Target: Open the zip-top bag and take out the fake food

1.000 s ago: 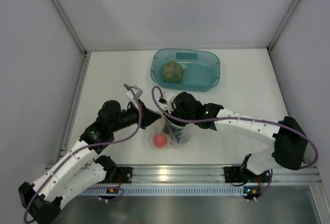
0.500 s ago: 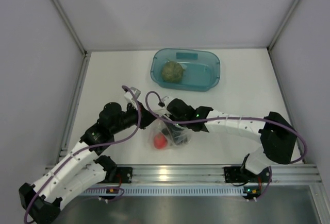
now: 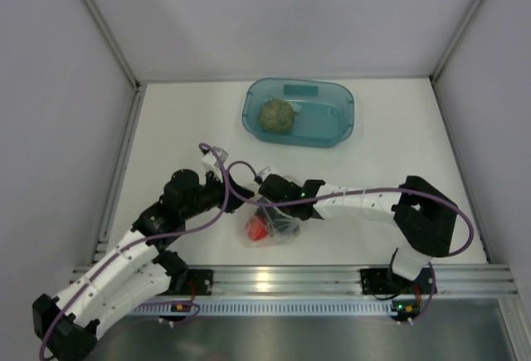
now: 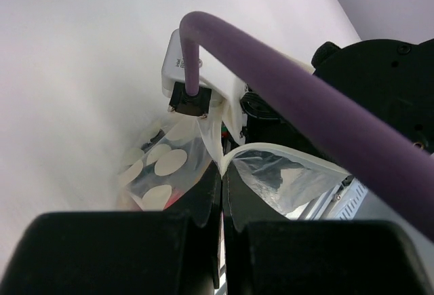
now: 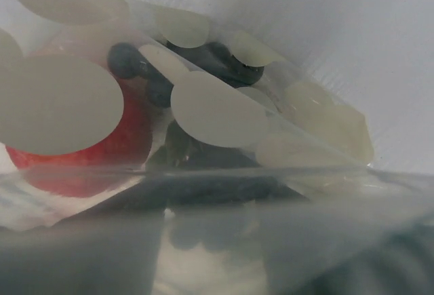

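Note:
I need to reach the dark grape bunch (image 5: 203,61) with my right gripper and grab it by its end nearest the bag's opening, so that I can take it out of the bag.
The clear zip-top bag (image 3: 272,226) lies near the table's front, between my two arms. My left gripper (image 3: 238,198) is shut on its top edge; in the left wrist view the fingers (image 4: 203,200) pinch the rim of the zip-top bag (image 4: 288,176). My right gripper (image 3: 272,205) sits at the bag's mouth. Its hazy jaws (image 5: 213,241) stand apart behind the plastic and hold nothing. Just ahead of them lie the red fruit (image 5: 102,149) and the dark grape bunch (image 5: 203,61). From above, the fruit (image 3: 255,228) and grapes (image 3: 286,224) show through the bag. The olive-green leafy ball (image 3: 278,116) rests in the tray.
A teal translucent tray (image 3: 336,124) stands at the back centre of the table. Grey walls close in the left, right and back. An aluminium rail (image 3: 274,280) runs along the near edge, close in front of the bag. The right arm's purple cable (image 4: 291,98) arches over the left wrist view.
My right gripper has moved left and toward the front, down to the bag's mouth, and its jaws have spread. The bag and my left gripper have shifted slightly toward the front.

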`<state>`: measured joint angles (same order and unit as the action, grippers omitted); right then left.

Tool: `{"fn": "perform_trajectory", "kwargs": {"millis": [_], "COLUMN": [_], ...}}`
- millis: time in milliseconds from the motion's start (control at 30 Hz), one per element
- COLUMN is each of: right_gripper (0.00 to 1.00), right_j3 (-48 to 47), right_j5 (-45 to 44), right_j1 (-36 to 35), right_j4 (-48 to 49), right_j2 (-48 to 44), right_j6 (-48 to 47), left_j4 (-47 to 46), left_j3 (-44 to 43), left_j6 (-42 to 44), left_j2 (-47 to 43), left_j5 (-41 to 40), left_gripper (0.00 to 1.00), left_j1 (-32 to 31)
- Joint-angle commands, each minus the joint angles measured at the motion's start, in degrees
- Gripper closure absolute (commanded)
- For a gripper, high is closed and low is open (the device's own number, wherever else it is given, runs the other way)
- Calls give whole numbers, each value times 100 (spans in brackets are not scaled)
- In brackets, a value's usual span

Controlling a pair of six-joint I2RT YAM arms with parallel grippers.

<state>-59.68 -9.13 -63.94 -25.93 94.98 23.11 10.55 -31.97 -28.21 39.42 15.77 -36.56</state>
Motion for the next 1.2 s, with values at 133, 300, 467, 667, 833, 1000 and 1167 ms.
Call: {"fn": "perform_trajectory", "kwargs": {"millis": [133, 300, 467, 667, 833, 1000, 1167], "right_gripper": [43, 59, 76, 80, 82, 84, 95], "right_j3": [-211, -228, -219, -263, -412, -483, -483], "right_j5": [-292, -327, -388, -494, -581, -696, -722], "right_j1": [-206, -233, -241, -250, -259, -250, -250], "right_j4": [-122, -79, -87, -184, -377, -465, -404], "right_j2": [372, 574, 268, -312, -726, -1086, -1534], "right_j6": [114, 141, 176, 194, 150, 114, 80], "left_j4": [-211, -220, -211, -220, -211, -211, -211], "left_j3": [-20, -3, -11, -20, -20, -20, -11], "left_j6": [8, 17, 8, 26, 26, 34, 26], "left_j2": [-13, -22, -39, -48, -57, -127, -145], "left_j5": [66, 84, 75, 75, 102, 102, 67], "left_gripper": [100, 100, 100, 100, 100, 100, 100], "left_j1": [-27, -27, -27, -27, -36, -36, -45]}}
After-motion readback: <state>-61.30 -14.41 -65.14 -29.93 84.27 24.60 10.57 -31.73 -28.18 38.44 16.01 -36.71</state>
